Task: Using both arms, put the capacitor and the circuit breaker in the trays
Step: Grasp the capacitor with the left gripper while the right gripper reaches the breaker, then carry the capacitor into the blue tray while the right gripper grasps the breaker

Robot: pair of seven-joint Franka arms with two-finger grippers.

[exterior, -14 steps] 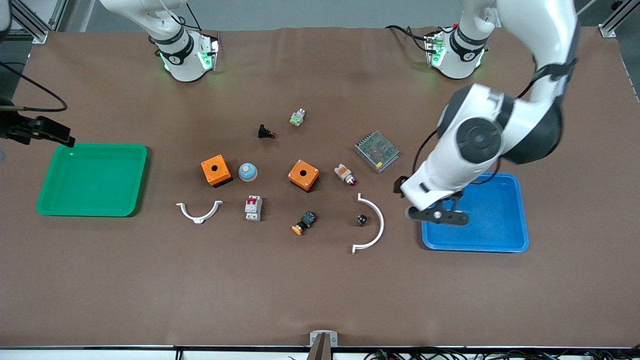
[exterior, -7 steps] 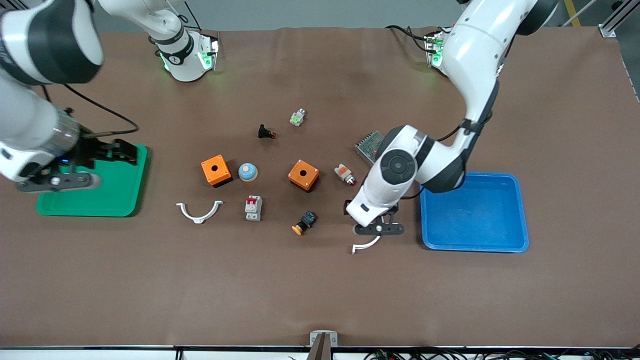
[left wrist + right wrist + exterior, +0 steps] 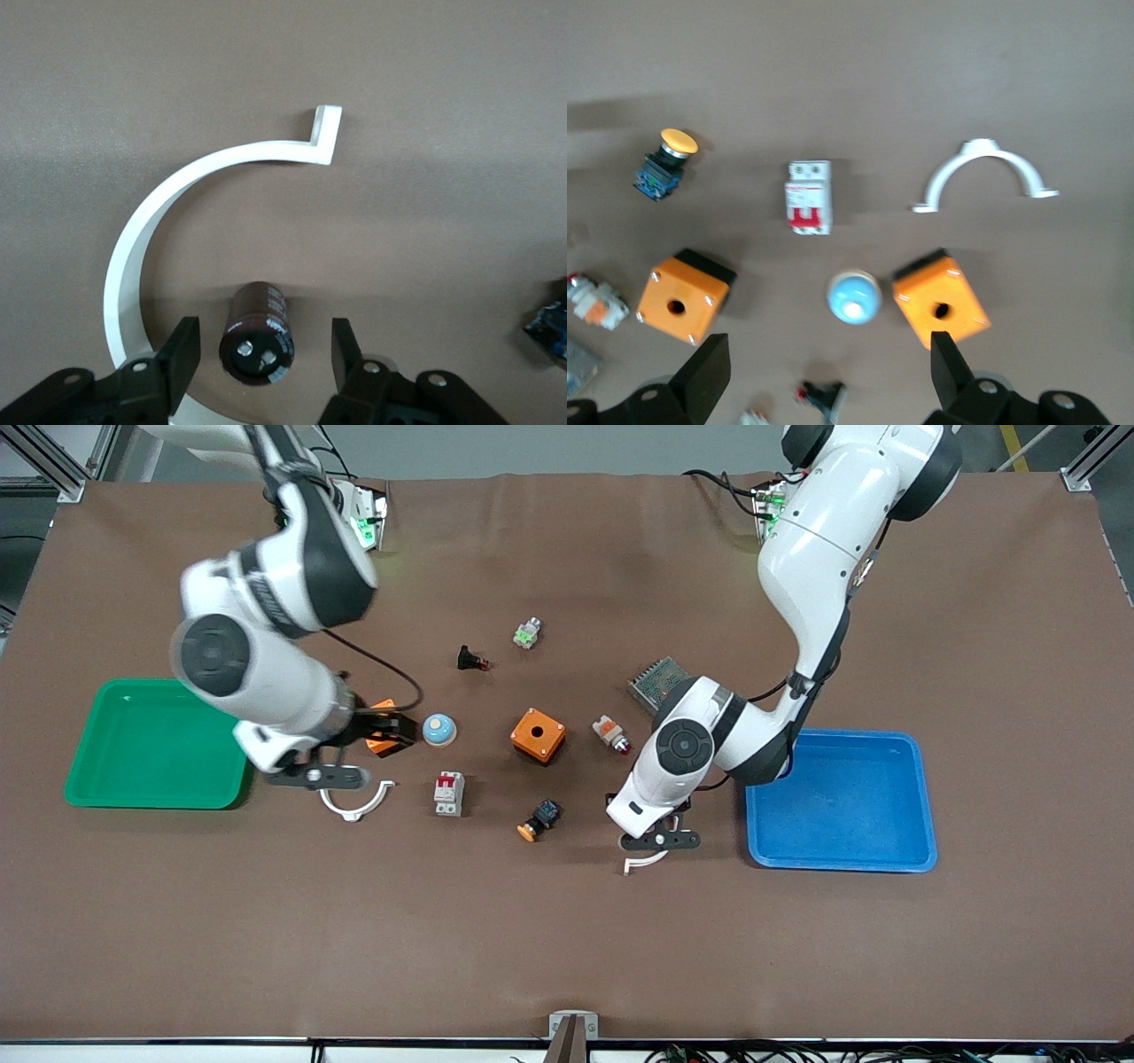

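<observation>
The circuit breaker needs to get into the green tray, so my right gripper should next take hold of it by its red toggle end (image 3: 446, 782).
The capacitor (image 3: 257, 332), a small dark cylinder, stands upright inside a white curved clamp (image 3: 168, 221). My left gripper (image 3: 263, 359) is open, with one finger on each side of the capacitor and not touching it. In the front view the left gripper (image 3: 660, 840) hides the capacitor. The circuit breaker (image 3: 448, 793), a white-grey block with red toggles, lies on the table and also shows in the right wrist view (image 3: 808, 197). My right gripper (image 3: 314, 777) is open and empty over the table beside an orange box (image 3: 383, 726); it shows in its own view (image 3: 827, 376).
A green tray (image 3: 106, 779) lies at the right arm's end and a blue tray (image 3: 842, 797) at the left arm's end. Between them are a second orange box (image 3: 538, 735), a blue dome (image 3: 438, 729), an orange-capped push-button (image 3: 538, 819), a second white clamp (image 3: 354, 804) and a metal-mesh unit (image 3: 651, 677).
My right arm swung from the green tray toward the orange box and white clamp. My left gripper came from the blue tray to the capacitor and settled lower around it.
</observation>
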